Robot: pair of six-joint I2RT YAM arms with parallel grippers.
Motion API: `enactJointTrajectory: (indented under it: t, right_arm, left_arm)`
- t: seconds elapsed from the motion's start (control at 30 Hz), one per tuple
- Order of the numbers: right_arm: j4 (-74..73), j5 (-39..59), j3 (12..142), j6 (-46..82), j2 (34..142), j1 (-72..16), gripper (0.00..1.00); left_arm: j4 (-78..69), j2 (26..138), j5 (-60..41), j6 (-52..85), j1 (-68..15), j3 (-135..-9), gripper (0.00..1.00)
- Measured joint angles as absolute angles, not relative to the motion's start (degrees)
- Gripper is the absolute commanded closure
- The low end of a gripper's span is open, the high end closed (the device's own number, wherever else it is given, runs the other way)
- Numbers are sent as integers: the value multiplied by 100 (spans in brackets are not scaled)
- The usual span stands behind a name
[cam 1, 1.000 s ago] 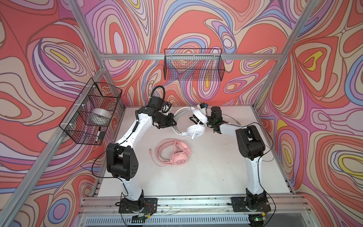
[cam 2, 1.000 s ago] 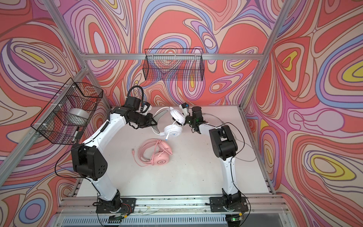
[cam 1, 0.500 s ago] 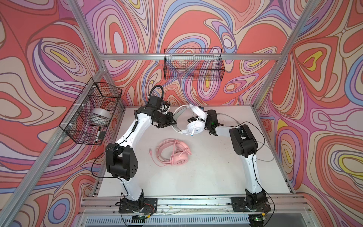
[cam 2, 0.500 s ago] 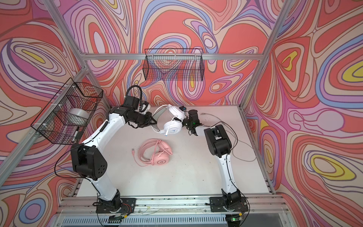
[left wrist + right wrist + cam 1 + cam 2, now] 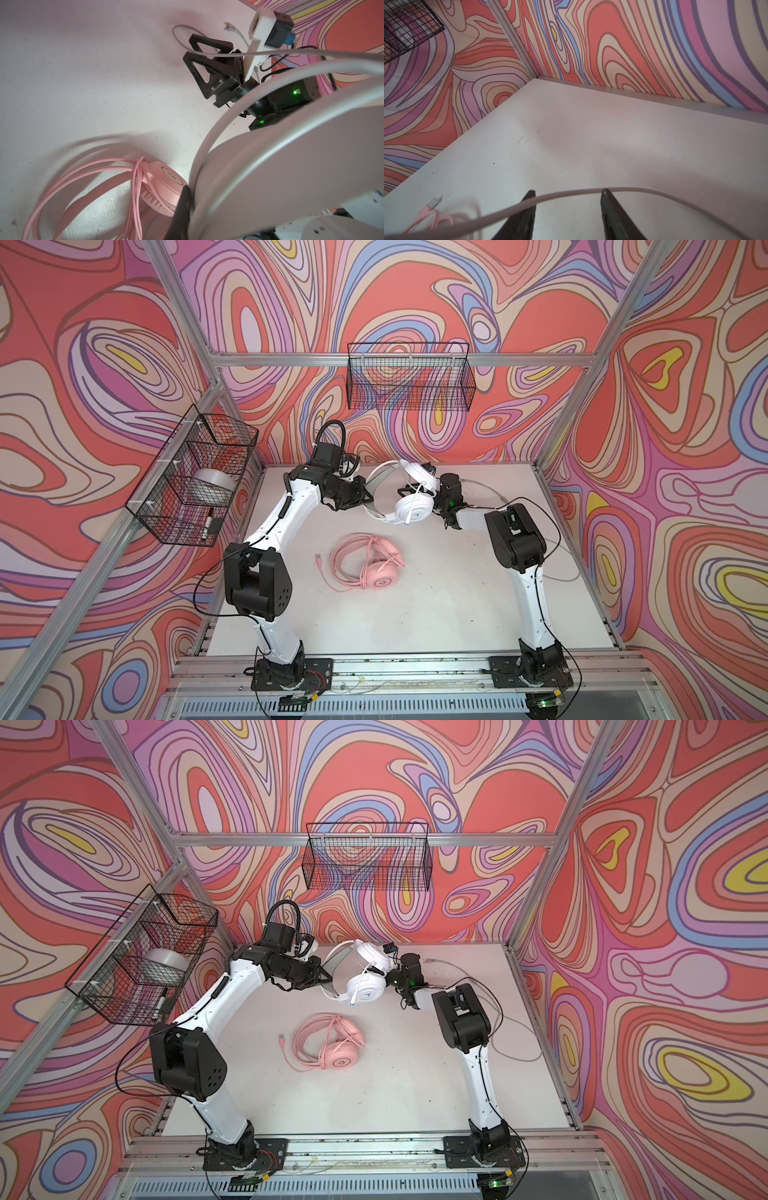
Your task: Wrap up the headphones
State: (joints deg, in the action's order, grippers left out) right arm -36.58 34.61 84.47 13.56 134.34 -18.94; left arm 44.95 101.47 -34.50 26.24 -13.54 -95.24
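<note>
The robot's right gripper will next grab the grey-white cable close behind the ear cup (image 5: 414, 510), so that the cable's tail stays free to wrap the white headphones.
The white headphones (image 5: 413, 508) (image 5: 365, 986) hang above the back of the table. My left gripper (image 5: 368, 497) (image 5: 322, 979) (image 5: 193, 199) is shut on their headband (image 5: 270, 149). Their grey-white cable (image 5: 654, 192) (image 5: 218, 54) runs across the fingertips of my right gripper (image 5: 568, 191) (image 5: 190, 49), which is open just behind the lower ear cup. The cable then trails over the table (image 5: 569, 576) on the right. The pink headphones (image 5: 374, 568) (image 5: 332, 1048) (image 5: 164, 187) lie mid-table with the pink cable looped around them, plug (image 5: 432, 202) free.
A wire basket (image 5: 191, 481) on the left wall holds a tape roll (image 5: 212, 485) and a marker. A second wire basket (image 5: 409, 377) hangs on the back wall. Metal frame posts and patterned walls close in the white table (image 5: 415, 614).
My right arm's elbow has swung a little to the left, bringing its gripper closer to the white ear cup. The left gripper keeps its hold on the headband, hardly moved.
</note>
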Motion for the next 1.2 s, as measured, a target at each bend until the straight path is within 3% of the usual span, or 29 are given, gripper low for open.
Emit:
enactJointTrajectory:
  t: [0.47,0.53,0.63,0.73,1.2]
  right_arm:
    - [-4718,3225,8379,1787,13434,-2034,55]
    - [-4753,3218,8388,1833,13434,-2053,63]
    - [-4797,3221,8385,1894,13434,-2078,86]
    - [-4871,3240,8340,1968,13432,-2093,100]
    - [-4495,3389,6591,2023,11880,-2099,100]
  left_arm:
    - [4491,10147,-3452,2683,-1354,-9509,100]
    - [4491,10147,-3452,2685,-1354,-9509,100]
    - [4486,10147,-3452,2698,-1354,-9509,100]
    - [4473,10147,-3452,2733,-1354,-9509,100]
    - [4045,10134,-3291,3450,-1339,-9295,100]
